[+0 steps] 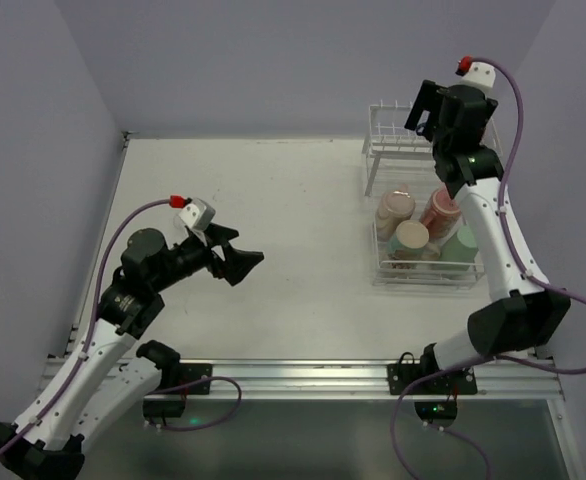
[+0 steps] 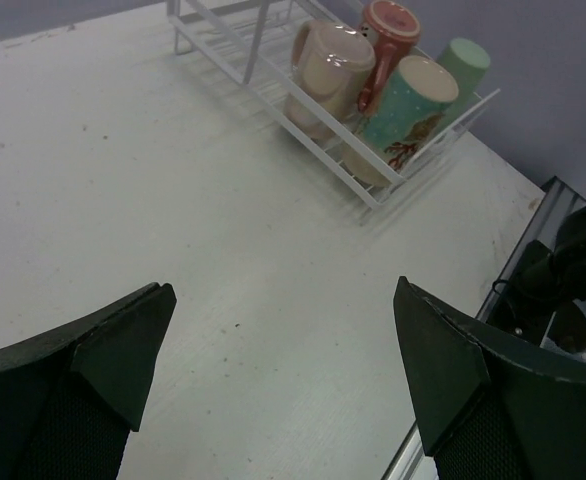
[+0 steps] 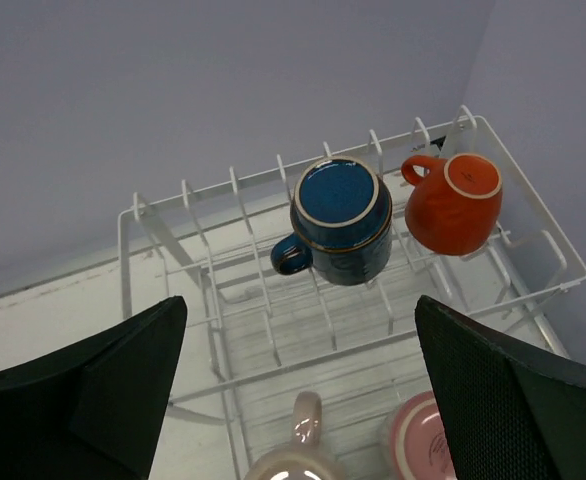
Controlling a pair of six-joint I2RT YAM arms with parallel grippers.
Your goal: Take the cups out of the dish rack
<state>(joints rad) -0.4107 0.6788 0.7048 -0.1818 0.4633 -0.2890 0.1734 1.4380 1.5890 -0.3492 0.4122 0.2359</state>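
My right gripper grabs the dark blue mug around its upturned base next, to keep the mug's rim end free to hand over to my left gripper.
The white wire dish rack stands at the table's far right. On its lower tier are a pale pink mug, a teal mug, a red-pink mug and a light green mug. In the right wrist view a dark blue mug and an orange-red mug hang upside down on the upper prongs. My right gripper is open and empty, above the rack. My left gripper is open and empty over bare table, well left of the rack.
Purple walls close the table at the back and both sides. A metal rail runs along the near edge. My right arm's forearm passes over the rack's right side. Bare white table lies left of the rack.
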